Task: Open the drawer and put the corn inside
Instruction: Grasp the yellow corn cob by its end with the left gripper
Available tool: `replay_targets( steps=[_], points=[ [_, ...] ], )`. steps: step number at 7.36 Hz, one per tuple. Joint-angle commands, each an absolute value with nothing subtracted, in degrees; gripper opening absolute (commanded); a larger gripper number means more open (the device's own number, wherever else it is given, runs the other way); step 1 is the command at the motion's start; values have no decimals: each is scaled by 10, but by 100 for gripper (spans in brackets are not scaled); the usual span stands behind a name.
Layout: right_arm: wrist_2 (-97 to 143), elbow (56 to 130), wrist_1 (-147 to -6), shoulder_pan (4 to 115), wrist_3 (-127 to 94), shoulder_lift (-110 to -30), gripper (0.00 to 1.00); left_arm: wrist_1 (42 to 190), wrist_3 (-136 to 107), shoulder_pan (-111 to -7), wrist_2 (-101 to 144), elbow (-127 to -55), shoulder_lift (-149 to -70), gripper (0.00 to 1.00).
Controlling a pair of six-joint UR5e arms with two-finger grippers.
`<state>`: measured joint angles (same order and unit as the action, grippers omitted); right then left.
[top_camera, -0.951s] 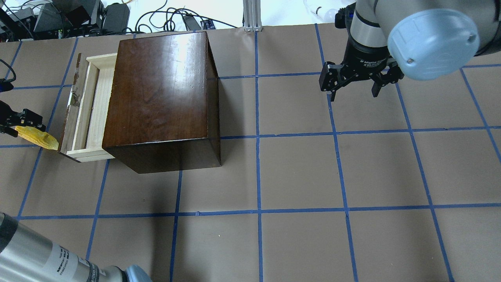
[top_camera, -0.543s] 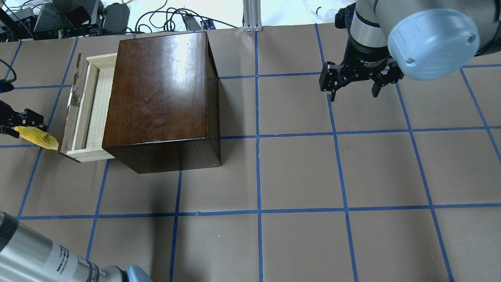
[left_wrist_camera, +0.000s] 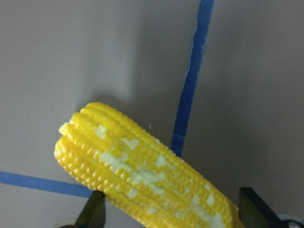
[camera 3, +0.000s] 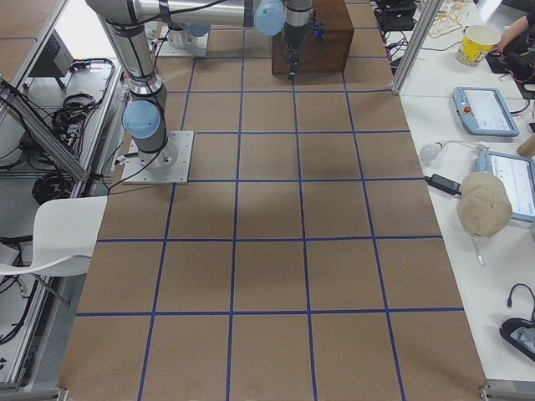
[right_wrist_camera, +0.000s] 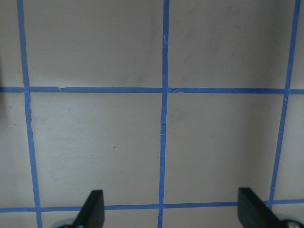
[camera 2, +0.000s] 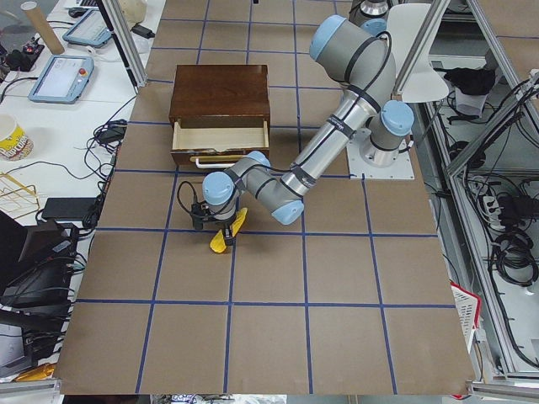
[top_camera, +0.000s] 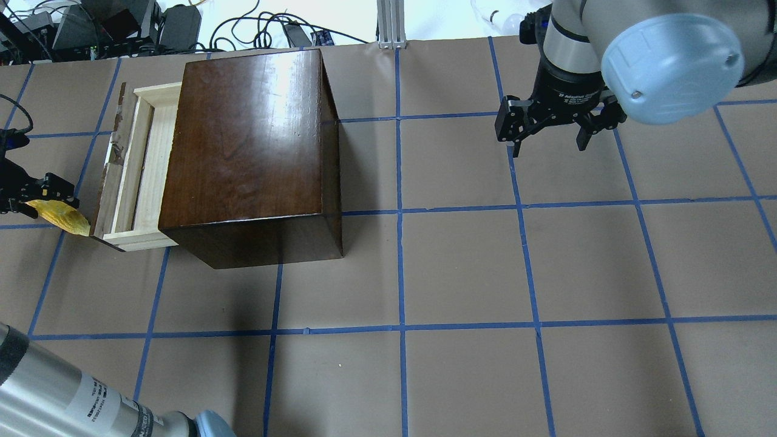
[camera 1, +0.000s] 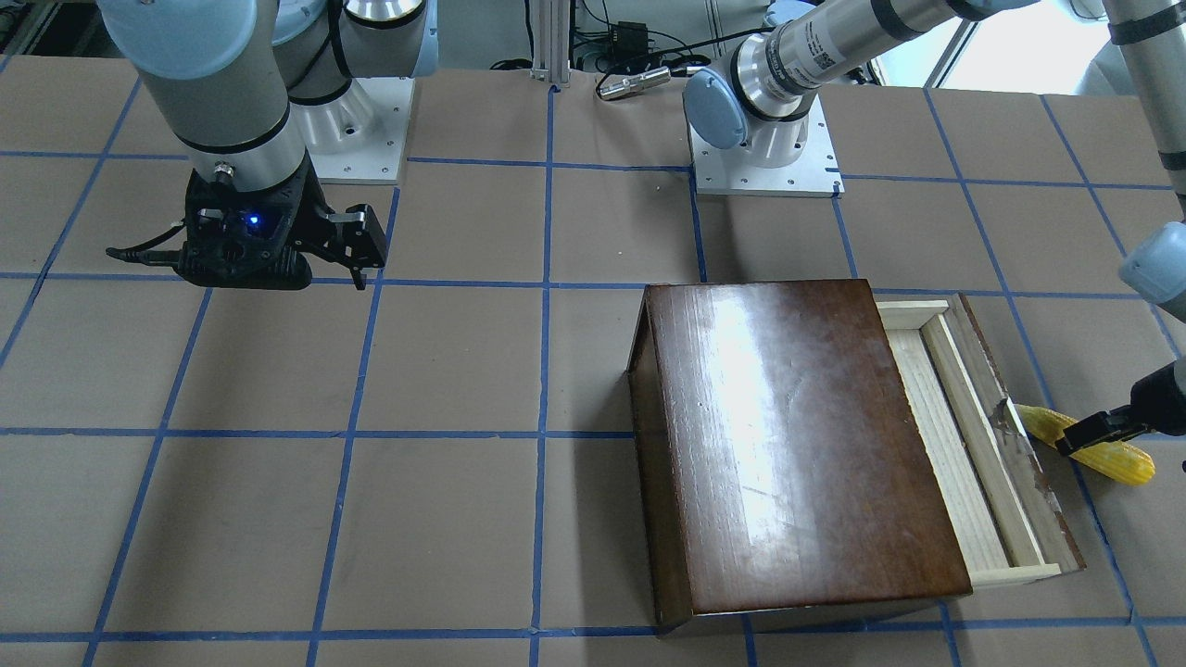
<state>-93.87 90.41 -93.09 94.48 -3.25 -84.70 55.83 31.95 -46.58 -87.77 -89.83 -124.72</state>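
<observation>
My left gripper is to grab the yellow corn next by the body of its cob. Then the corn can go inside the open drawer [camera 1: 945, 445].
The drawer [top_camera: 149, 164] of pale wood stands pulled out of the dark brown box [top_camera: 243, 133] toward the table's left; what shows of its inside is bare. The yellow corn [top_camera: 64, 217] lies just outside the drawer's dark front panel [camera 1: 1015, 445], pointed tip toward it. My left gripper [top_camera: 36, 199] is over the corn's thick end, its fingers [left_wrist_camera: 95, 213] spread wide on either side of the cob [left_wrist_camera: 142, 175]. My right gripper [top_camera: 549, 145] is open and empty above the far right of the table, which is the far left in the front view [camera 1: 278, 276].
The box [camera 1: 788, 435] stands at the back left of the brown, blue-taped table [top_camera: 461, 267]. An aluminium post [top_camera: 388, 24] and cables [top_camera: 91, 24] sit beyond the far edge. My left arm's link [top_camera: 67, 394] crosses the near left corner.
My left gripper has shifted slightly right and closer over the corn, covering more of the cob. The corn's tip has stayed by the drawer front. The right arm has not moved.
</observation>
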Motion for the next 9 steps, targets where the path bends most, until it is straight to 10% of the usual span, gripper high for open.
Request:
replay_targets(
  steps=[1, 4, 9],
  points=[
    [-939, 904, -931, 945, -33, -847, 100, 536, 328, -466, -880, -899, -1252, 53],
    [-939, 904, -931, 945, -33, -847, 100, 535, 336, -466, -882, -895, -1252, 0],
    [-939, 904, -932, 945, -33, -846, 100, 548, 348, -474, -882, -884, -1219, 0]
  ],
)
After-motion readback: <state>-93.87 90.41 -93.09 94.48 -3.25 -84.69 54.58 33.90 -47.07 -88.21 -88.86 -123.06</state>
